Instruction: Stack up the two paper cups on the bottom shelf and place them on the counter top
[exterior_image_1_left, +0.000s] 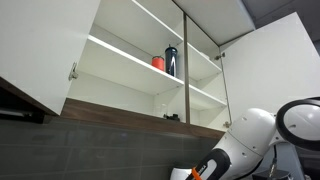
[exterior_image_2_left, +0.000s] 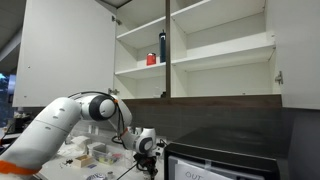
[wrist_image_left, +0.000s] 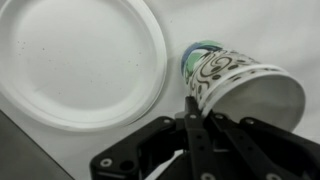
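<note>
The paper cup's bluish-green base meets the white counter top (wrist_image_left: 192, 25) beside the plate, so it would stand if I opened now; I will open my gripper.
In the wrist view a white paper cup (wrist_image_left: 235, 80) with a dark swirl pattern and a bluish-green base lies tilted over the white counter top (wrist_image_left: 250, 30), its wide mouth toward the camera. My gripper (wrist_image_left: 198, 112) is at its rim: one finger presses the outside of the wall, and the other finger shows on the mouth side of the rim. The offset rims at the mouth show that a second cup is nested inside. In the second exterior view my gripper (exterior_image_1_left: 200, 170) (exterior_image_2_left: 146, 146) is low at the counter, well below the bottom shelf (exterior_image_1_left: 140, 108) (exterior_image_2_left: 200, 98).
A white paper plate (wrist_image_left: 75, 60) lies on the counter just left of the cup. A red cup (exterior_image_1_left: 158, 62) (exterior_image_2_left: 150, 59) and a tall dark bottle (exterior_image_1_left: 171, 60) (exterior_image_2_left: 162, 46) stand on an upper shelf. The cabinet doors hang open. A dark appliance (exterior_image_2_left: 225, 160) sits beside the gripper.
</note>
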